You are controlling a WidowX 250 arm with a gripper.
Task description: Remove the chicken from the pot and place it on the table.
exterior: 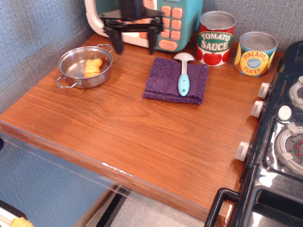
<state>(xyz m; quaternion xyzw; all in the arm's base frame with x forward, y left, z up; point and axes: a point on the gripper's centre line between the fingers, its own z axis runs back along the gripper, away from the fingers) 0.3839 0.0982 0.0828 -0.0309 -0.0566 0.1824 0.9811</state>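
My gripper grabs the chicken by the end (pixel 95 63) opposite its rounded tip next, to get it from the pot (pixel 76 62) onto the table.
The chicken (pixel 93 67), a small orange-yellow ridged toy piece, lies inside the pot (pixel 76 62), a shallow shiny steel pan with two wire loop handles at the far left of the brown wood table (pixel 142 137). My gripper (pixel 134 47) is black, open and empty, its two fingers spread wide. It hangs above the table just right of the pot, in front of the toy microwave.
A purple cloth (pixel 163 80) with a blue-handled spoon (pixel 183 78) lies mid-table. A toy microwave (pixel 180 23) stands at the back. A tomato sauce can (pixel 216 39) and a pineapple can (pixel 255 53) stand back right. A black toy stove (pixel 279 151) fills the right edge.
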